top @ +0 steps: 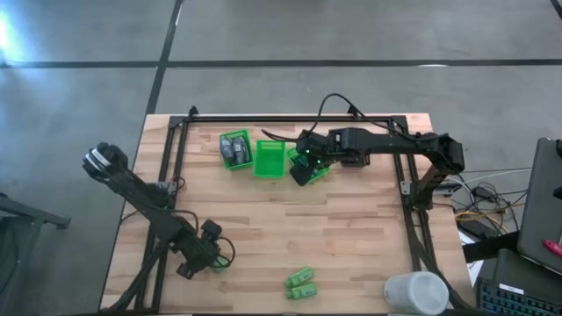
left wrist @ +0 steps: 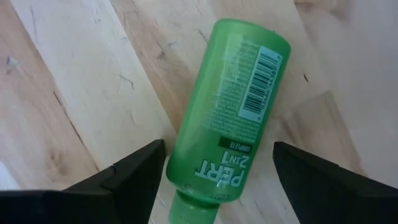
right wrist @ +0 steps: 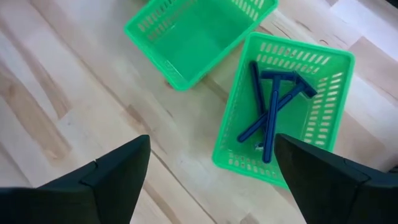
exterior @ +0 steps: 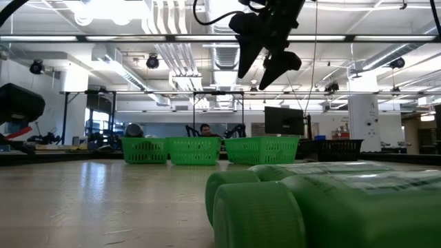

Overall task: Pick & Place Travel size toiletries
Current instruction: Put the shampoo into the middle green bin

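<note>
The fingers are around the green bottle's cap end (left wrist: 208, 177), low over the wood, and closing now would catch the bottle. So it is time to close my left gripper on it.
A bright green bottle (left wrist: 239, 99) lies on its side on the wood, near the table's front left. My left gripper (top: 209, 253) is open and points down over it, one finger on each long side near the cap end; no touch shows. Two more green bottles (top: 301, 283) lie side by side at the near edge. My right gripper (right wrist: 211, 149) hangs open and empty high above the far baskets. Under it a green basket (right wrist: 323, 93) holds dark blue razors (right wrist: 272, 112). Grey tubes fill the leftmost basket (top: 234, 149).
The middle basket (right wrist: 199, 37) of the far row holds nothing. A big white cylinder (top: 415, 292) stands at the near right corner. A black frame rail (top: 290, 117) runs along the far edge. Bare wood (top: 290, 219) lies between baskets and bottles.
</note>
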You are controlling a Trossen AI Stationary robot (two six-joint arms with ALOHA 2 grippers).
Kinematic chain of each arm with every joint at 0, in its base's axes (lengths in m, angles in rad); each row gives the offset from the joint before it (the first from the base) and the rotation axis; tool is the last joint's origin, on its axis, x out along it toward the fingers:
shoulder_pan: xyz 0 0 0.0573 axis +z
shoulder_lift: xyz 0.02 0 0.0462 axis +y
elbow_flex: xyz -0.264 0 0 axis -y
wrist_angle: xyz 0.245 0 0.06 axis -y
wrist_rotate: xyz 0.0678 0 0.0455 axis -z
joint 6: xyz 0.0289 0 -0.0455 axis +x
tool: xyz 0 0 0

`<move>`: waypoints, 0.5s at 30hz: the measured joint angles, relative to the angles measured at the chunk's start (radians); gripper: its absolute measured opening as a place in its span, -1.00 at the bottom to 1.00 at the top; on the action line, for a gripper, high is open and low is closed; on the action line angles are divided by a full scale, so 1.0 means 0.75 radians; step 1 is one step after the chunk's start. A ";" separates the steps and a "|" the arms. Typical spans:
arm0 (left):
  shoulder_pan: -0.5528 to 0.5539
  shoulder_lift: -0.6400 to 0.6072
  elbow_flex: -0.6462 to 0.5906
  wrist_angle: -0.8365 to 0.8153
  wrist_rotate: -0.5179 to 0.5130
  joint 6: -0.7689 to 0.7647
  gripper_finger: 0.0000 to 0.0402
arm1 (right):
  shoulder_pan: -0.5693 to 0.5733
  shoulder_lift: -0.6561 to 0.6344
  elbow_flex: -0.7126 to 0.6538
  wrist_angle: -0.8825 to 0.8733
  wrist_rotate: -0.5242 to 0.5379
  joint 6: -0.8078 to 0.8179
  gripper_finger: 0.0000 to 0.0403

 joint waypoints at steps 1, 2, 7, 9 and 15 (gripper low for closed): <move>0.000 0.003 -0.001 0.001 0.000 0.000 0.50 | 0.004 0.000 0.000 -0.001 0.000 0.001 0.70; 0.000 0.007 -0.003 0.002 0.000 0.000 0.46 | 0.010 0.000 0.000 -0.001 0.005 0.002 0.71; 0.004 0.013 -0.007 0.005 -0.011 0.000 0.20 | 0.036 -0.018 0.000 -0.004 0.016 0.011 0.76; 0.007 0.014 -0.007 0.008 -0.013 -0.001 0.08 | 0.044 -0.030 0.000 -0.010 0.043 0.025 0.74; 0.018 -0.003 0.007 -0.009 -0.009 -0.036 -0.16 | 0.045 -0.064 0.000 -0.012 0.058 0.039 0.66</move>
